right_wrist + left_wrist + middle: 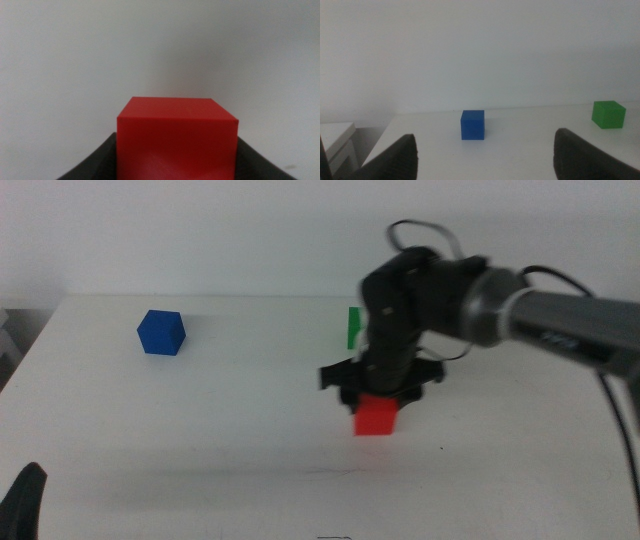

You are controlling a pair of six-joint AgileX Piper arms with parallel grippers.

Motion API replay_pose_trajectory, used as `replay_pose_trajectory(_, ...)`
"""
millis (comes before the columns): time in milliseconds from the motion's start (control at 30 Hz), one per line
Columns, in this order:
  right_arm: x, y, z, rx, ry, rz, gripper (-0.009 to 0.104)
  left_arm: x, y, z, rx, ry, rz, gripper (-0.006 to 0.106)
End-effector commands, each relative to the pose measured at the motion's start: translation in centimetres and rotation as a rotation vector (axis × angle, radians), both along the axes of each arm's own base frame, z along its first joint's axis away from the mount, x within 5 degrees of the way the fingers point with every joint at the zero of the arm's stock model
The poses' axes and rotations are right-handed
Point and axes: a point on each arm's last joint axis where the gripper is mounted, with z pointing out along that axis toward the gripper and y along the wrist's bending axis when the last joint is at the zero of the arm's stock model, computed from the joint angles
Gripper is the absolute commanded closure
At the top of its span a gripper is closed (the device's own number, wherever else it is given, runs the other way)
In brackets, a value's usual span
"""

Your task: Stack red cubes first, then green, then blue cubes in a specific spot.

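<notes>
The red cube's lower edge is above the white tabletop in the middle view. My right gripper must keep holding the cube and should first move it about 7 cm to the left and toward the near edge of the table, and lower it about 2 cm, before it's time to let go.
My right gripper [380, 392] is shut on the red cube [377, 418] near the middle of the table, low over the white top; I cannot tell whether the cube touches it. In the right wrist view the red cube [176, 142] fills the space between the dark jaws of the right gripper [176, 165]. The green cube [353, 327] stands just behind the right arm, partly hidden by it. The blue cube [161, 332] stands at the far left. My left gripper [25, 498] waits at the near left corner; its wrist view shows it open [486, 146], facing the blue cube [472, 125] and green cube [608, 114].
The white tabletop [200, 430] ends at a far edge against a pale wall. A white ledge [335, 135] stands off the table's left end. Cables loop above the right arm's wrist [425, 230].
</notes>
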Motion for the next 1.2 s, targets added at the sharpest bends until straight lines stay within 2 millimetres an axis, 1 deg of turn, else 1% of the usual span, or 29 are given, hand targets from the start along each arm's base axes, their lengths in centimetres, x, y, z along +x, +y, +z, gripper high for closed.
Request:
replay_pose_trajectory(0, -0.7, 1.7, 3.3, 0.045, -0.067, 0.004, 0.096, -0.3, 0.0, 1.0, -0.029, -0.108, -0.002, 0.008)
replay_pose_trajectory(133, -1.7, 4.5, 3.1, 0.062, -0.051, 0.016, 0.096, -0.3, 0.0, 1.0, -0.029, -0.108, -0.002, 0.008)
replay_pose_trajectory(233, -2.2, 5.5, 2.4, 0.074, -0.038, 0.0, 0.096, -0.3, 0.0, 1.0, -0.029, -0.108, -0.002, 0.008)
replay_pose_trajectory(433, -2.3, 6.0, 1.1, 0.07, -0.001, -0.021, 0.096, -0.3, 0.0, 1.0, -0.029, -0.108, -0.002, 0.008)
replay_pose_trajectory(567, -2.3, 6.0, 1.0, 0.068, 0.002, -0.024, 0.096, -0.3, 0.0, 1.0, -0.029, -0.108, -0.002, 0.008)
replay_pose_trajectory(700, -2.4, 5.9, 0.9, 0.057, 0.015, -0.028, 0.087, -0.3, 0.0, 1.0, -0.029, -0.108, -0.002, 0.008)
replay_pose_trajectory(733, -2.4, 5.9, 0.9, 0.054, 0.014, -0.027, 0.079, -0.3, 0.0, 1.0, -0.03, -0.108, -0.002, 0.008)
replay_pose_trajectory(767, -2.4, 5.9, 0.9, 0.055, 0.022, -0.03, 0.063, -0.3, 0.0, 1.0, -0.03, -0.108, -0.002, 0.008)
replay_pose_trajectory(800, -2.5, 5.8, 1.0, 0.056, 0.022, -0.03, 0.044, -0.3, 0.0, 1.0, -0.03, -0.108, -0.002, 0.008)
replay_pose_trajectory(900, -2.5, 5.8, 1.1, 0.056, 0.017, -0.028, 0.025, -0.3, 0.0, 1.0, -0.03, -0.108, -0.002, 0.008)
replay_pose_trajectory(1000, -2.5, 5.8, 1.2, 0.051, 0.013, -0.015, 0.009, -0.3, 0.0, 1.0, -0.03, -0.108, -0.002, 0.008)
replay_pose_trajectory(1100, -2.5, 5.7, 1.5, 0.054, 0.007, -0.01, 0.002, -0.3, 0.0, 1.0, -0.03, -0.108, -0.002, 0.008)
replay_pose_trajectory(1167, -2.6, 5.6, 2.0, 0.06, 0.001, -0.009, 0.001, -0.3, 0.0, 1.0, -0.03, -0.108, -0.002, 0.008)
